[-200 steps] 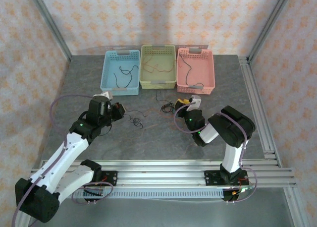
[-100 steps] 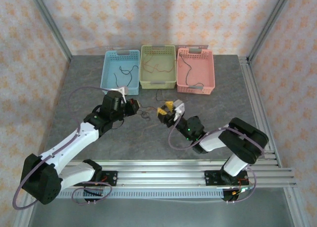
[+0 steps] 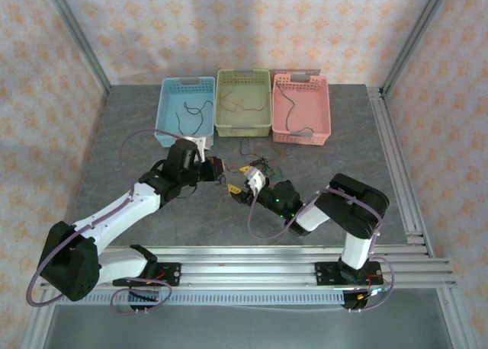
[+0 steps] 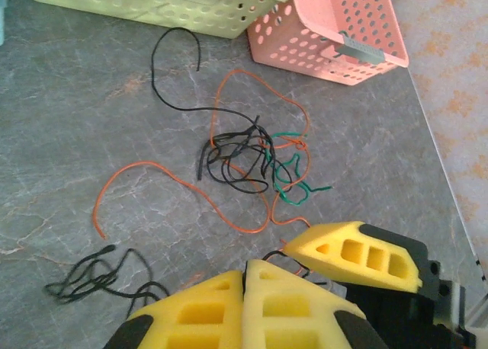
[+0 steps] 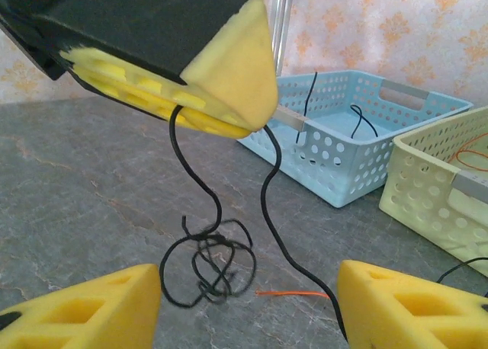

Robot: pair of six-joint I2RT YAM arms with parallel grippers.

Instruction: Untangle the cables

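My right gripper will grip both hanging parts of the black cable (image 3: 223,177) just below my left gripper. My left gripper will then be free to untangle the cables.
The cables lie mid-table: a knot of black, orange and green wires (image 4: 248,155), a loose orange wire (image 4: 152,172) and a small black bundle (image 4: 88,276). My left gripper (image 4: 246,288) is shut on a black cable (image 5: 267,189), which hangs from it in two strands. One strand ends in a black snarl (image 5: 210,265) on the table. The other runs down beside my right gripper's right-hand finger (image 5: 412,311). My right gripper (image 5: 248,311) is open, its fingers straddling the hanging strands just below the left gripper (image 3: 219,171). In the top view the right gripper (image 3: 240,183) almost touches the left one.
Three baskets stand at the back: blue (image 3: 183,138), yellow-green (image 3: 243,126) and pink (image 3: 301,138), each with thin wires inside. Rails run along the table's near and right edges. Open tabletop lies to the left and right of the arms.
Both arms have swung in toward the table's middle until the grippers meet. The left carries the black cable rightward; the right gripper has moved left and opened wider.
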